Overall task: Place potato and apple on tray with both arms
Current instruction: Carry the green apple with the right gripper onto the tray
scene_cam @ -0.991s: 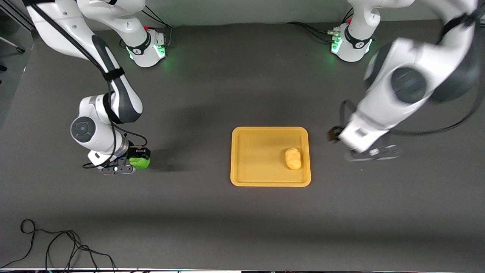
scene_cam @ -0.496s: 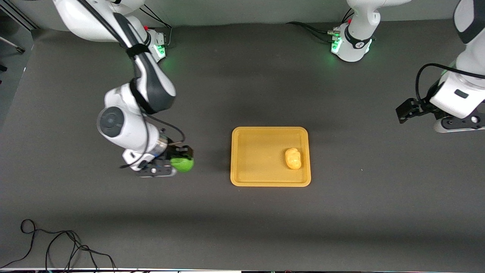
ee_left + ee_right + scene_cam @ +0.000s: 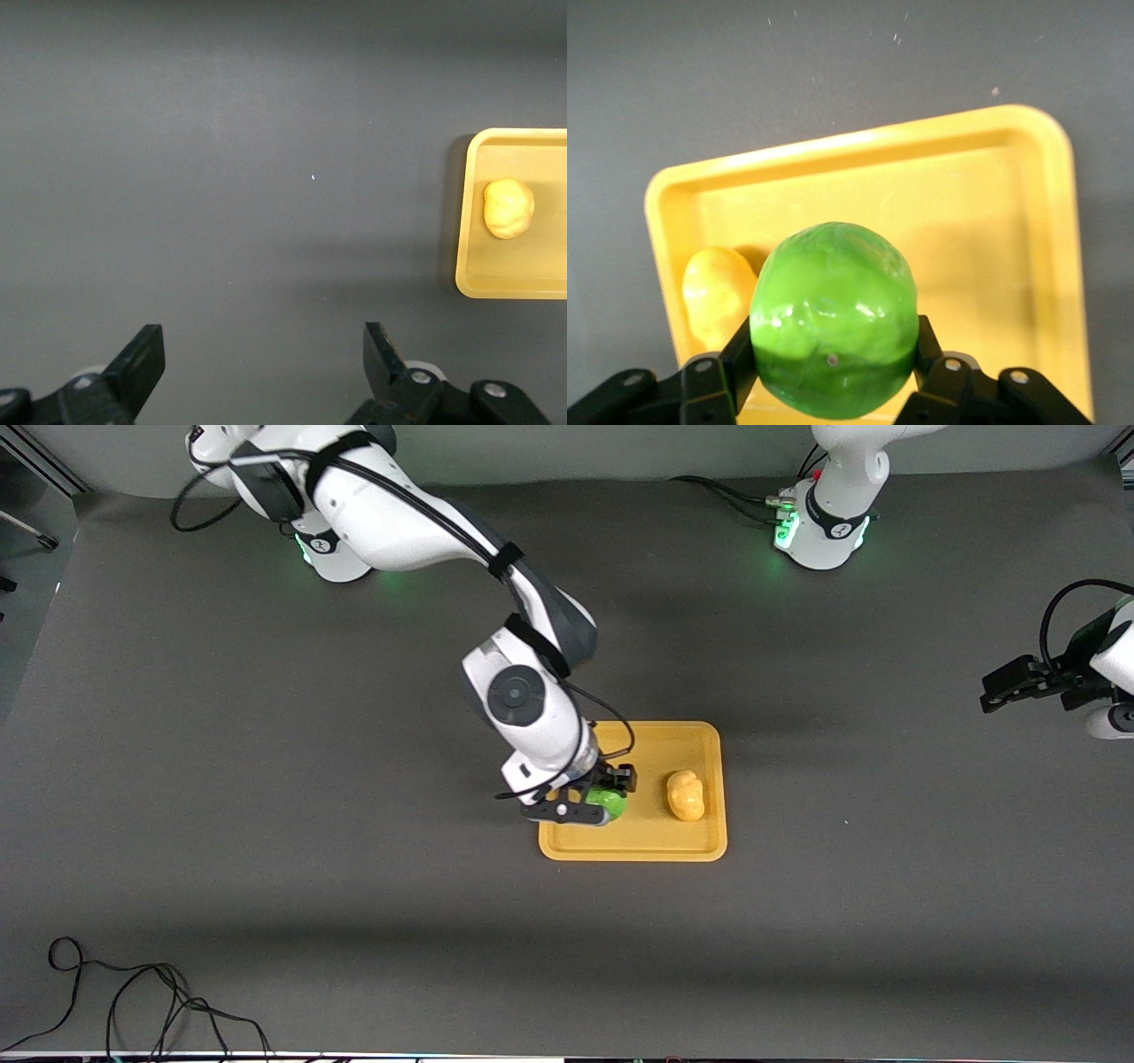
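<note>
The green apple (image 3: 611, 802) (image 3: 833, 328) hangs above the tray, so it is too early for my right gripper to open. My right gripper brings the apple down first.
My right gripper (image 3: 595, 808) is shut on the green apple (image 3: 611, 802) and holds it low over the yellow tray (image 3: 656, 746), at the tray's end toward the right arm. The right wrist view shows the apple (image 3: 833, 328) between both fingers, above the tray (image 3: 992, 221). The yellow potato (image 3: 686, 794) lies on the tray beside the apple, toward the left arm's end, and also shows in the right wrist view (image 3: 713, 297). My left gripper (image 3: 1109, 722) is open and empty (image 3: 261, 363), up over bare table at the left arm's end. Its wrist view shows the tray (image 3: 523, 274) and potato (image 3: 508, 208) well away from it.
A loose black cable (image 3: 133, 1001) lies at the near corner at the right arm's end. The two arm bases (image 3: 819, 527) stand along the table's farthest edge. The dark mat surrounds the tray on all sides.
My right arm has carried the apple from the right arm's end of the table to over the tray. My left arm has drawn away from the tray toward its own end.
</note>
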Robot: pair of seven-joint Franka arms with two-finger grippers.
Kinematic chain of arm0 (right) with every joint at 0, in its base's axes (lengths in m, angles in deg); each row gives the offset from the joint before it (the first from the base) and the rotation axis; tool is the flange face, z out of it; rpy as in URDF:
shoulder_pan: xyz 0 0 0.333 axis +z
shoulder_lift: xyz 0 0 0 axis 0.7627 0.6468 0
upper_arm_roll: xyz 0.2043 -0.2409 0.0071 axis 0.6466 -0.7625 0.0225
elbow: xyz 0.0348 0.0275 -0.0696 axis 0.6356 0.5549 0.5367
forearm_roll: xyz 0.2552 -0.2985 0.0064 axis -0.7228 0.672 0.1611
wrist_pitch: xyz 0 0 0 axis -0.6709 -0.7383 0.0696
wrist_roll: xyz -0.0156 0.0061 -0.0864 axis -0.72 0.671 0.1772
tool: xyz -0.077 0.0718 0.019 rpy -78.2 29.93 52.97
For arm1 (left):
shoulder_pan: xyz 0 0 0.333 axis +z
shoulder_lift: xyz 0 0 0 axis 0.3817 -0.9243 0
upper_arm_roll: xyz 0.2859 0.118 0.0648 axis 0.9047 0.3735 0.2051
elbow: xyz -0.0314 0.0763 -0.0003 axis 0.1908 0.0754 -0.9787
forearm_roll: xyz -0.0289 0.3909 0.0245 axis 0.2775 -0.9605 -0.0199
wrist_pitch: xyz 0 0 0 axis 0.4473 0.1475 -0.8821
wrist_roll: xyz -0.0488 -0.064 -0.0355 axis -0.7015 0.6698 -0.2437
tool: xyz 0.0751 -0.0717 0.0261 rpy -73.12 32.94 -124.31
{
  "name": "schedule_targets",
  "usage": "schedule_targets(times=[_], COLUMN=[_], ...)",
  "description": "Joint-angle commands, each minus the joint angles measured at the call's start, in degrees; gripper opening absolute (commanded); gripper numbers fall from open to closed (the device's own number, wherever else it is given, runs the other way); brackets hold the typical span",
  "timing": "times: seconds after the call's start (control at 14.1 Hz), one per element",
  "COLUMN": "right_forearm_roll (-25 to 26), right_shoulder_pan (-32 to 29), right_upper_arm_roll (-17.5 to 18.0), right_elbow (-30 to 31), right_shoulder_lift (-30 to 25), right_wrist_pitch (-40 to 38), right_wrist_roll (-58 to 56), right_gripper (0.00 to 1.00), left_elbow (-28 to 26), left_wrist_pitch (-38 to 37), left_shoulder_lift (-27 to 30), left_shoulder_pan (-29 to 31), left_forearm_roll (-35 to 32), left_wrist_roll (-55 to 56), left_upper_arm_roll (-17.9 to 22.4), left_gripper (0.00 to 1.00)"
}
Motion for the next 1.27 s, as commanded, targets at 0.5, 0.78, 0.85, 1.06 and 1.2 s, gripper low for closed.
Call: schedule_targets(times=[0.5,0.78,0.85,1.06,1.2], right_forearm_roll=[3.50,3.24,3.32,3.41,3.24], right_shoulder_pan=[0.60,1.04,1.04,1.13,0.25], right_upper_arm_roll=[-0.52,-0.52,-0.52,-0.61,-0.61], right_elbow=[-0.75,0.12,0.39,0.48,0.57], right_shoulder_lift=[3.96,4.05,3.97,3.79,2.39], right_wrist_pitch=[-2.63,-3.43,-3.43,-3.51,-3.69], right_wrist_roll=[1.02,1.29,1.20,1.11,0.50], right_gripper=[0.29,0.71,0.74,1.00,1.00], left_elbow=[-2.83,-3.79,-3.97,-4.68,-4.68], left_wrist_pitch=[2.15,3.21,3.56,3.91,4.09], left_shoulder_lift=[2.50,2.41,2.50,2.50,2.50], left_shoulder_pan=[1.01,0.83,1.01,1.01,1.01], left_forearm_roll=[0.67,0.67,0.67,0.67,0.67], left_wrist_roll=[-0.83,-0.74,-0.74,-0.83,-0.83], left_upper_arm_roll=[-0.45,-0.54,-0.54,-0.54,-0.54], left_gripper=[1.00,1.00,1.00,1.00,1.00])
